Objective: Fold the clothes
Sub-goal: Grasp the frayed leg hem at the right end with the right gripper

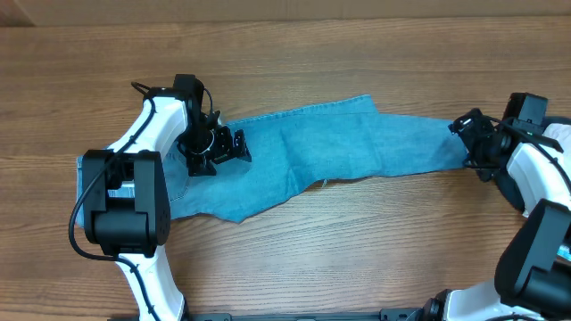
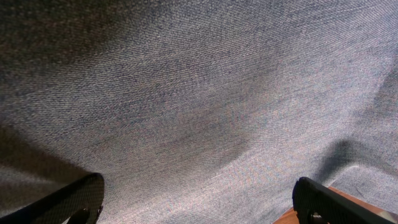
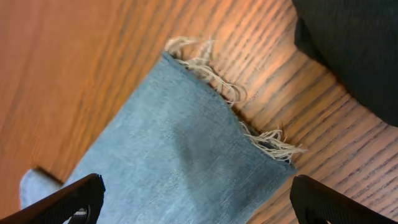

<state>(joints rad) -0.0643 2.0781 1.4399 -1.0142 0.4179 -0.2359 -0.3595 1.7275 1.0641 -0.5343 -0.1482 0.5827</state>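
The light blue jeans (image 1: 339,152) need their legs folded toward the jeans' waist (image 1: 81,191), so my right gripper should next pick them up by their frayed hem.
The light blue jeans (image 1: 339,152) lie stretched across the wooden table, folded lengthwise, waist end at the left and leg hems at the right. My left gripper (image 1: 219,147) hovers over the waist end, open; its wrist view is filled with denim (image 2: 199,106) between the spread fingers. My right gripper (image 1: 468,134) is open over the leg end; its wrist view shows the frayed hem (image 3: 249,130) and denim (image 3: 180,168) between its fingers. Neither gripper holds anything.
The wooden table (image 1: 357,250) runs all round the jeans. A dark object (image 3: 354,43) shows at the top right of the right wrist view. The arm bases stand at the front left (image 1: 125,214) and front right (image 1: 535,259).
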